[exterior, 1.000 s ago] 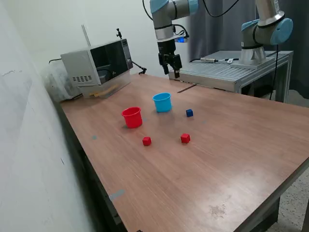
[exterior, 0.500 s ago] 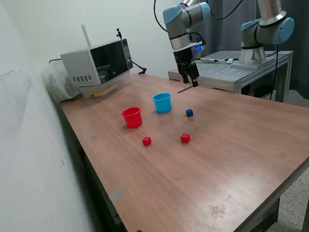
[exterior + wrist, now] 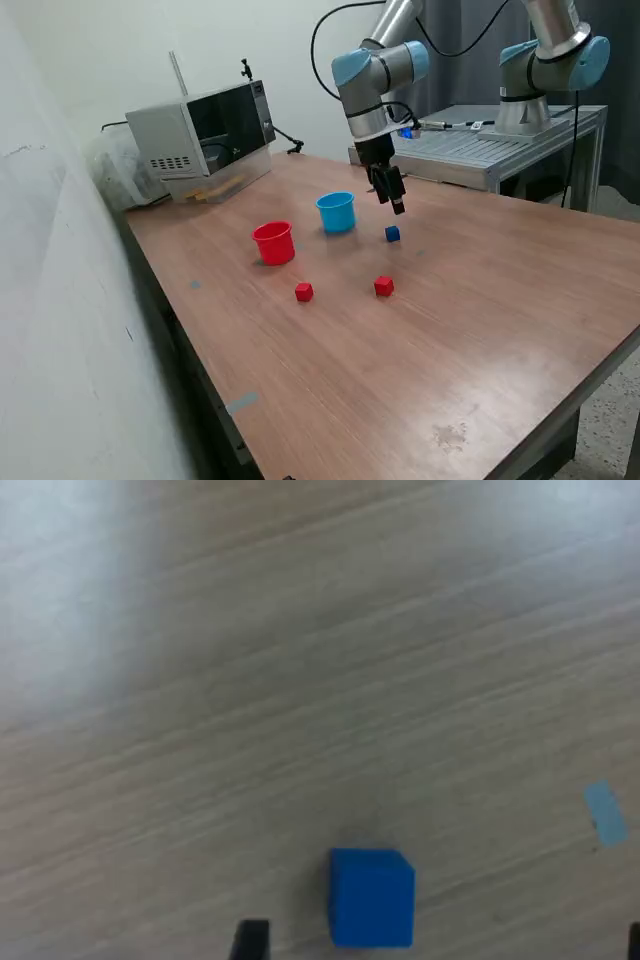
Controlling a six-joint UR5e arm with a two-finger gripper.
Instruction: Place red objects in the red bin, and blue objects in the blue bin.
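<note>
The dark-blue cube needs to go into the blue bin, so my gripper should grab the cube by a pair of opposite sides next.
In the exterior view one dark-blue cube lies on the table right of the light-blue cup. The red cup stands left of it. Two red cubes lie nearer the front. My gripper hangs just above the blue cube, a little behind it. In the wrist view the blue cube lies between my dark fingertips, which stand wide apart; the gripper is open and empty. A second blue cube is not in view.
A microwave stands at the table's back on the exterior view's left. A second arm sits on a grey metal bench behind the table. A small pale tape mark lies on the wood near the blue cube.
My gripper has moved from high above the table's back edge down and toward the exterior view's right, ending just above the blue cube. Cubes and cups have not moved.
</note>
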